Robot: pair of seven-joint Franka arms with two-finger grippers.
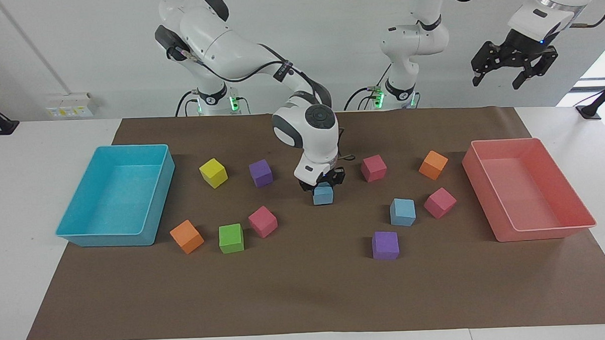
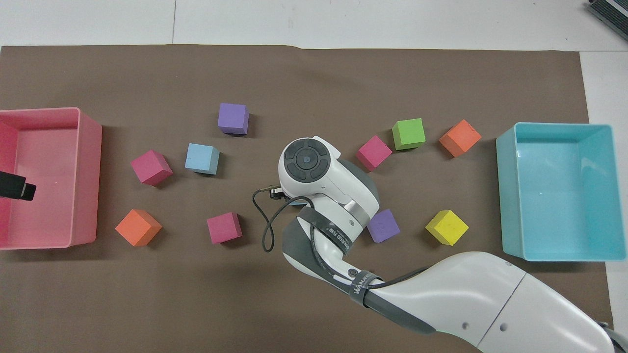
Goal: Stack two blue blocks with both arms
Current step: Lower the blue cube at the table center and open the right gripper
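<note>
The blue block's lower edge is on the brown mat. My right gripper needs to open now.
One blue block (image 1: 323, 196) is in the middle of the brown mat, just under my right gripper (image 1: 323, 183). That gripper is shut on the block's upper part, fingers on either side. In the overhead view the right arm's wrist (image 2: 306, 161) hides this block and the gripper. The second blue block (image 1: 402, 212) (image 2: 202, 158) rests free on the mat toward the left arm's end, beside a magenta cube (image 1: 439, 202). My left gripper (image 1: 497, 82) waits open, high over the pink tray's end of the table. Only its tip (image 2: 17, 186) shows from overhead.
A pink tray (image 1: 503, 141) stands at the left arm's end and a turquoise tray (image 1: 130, 147) at the right arm's end. Scattered cubes lie around: purple (image 1: 261, 172), magenta (image 1: 373, 168), purple (image 1: 385, 245), orange (image 1: 433, 164), yellow (image 1: 213, 172), green (image 1: 231, 238).
</note>
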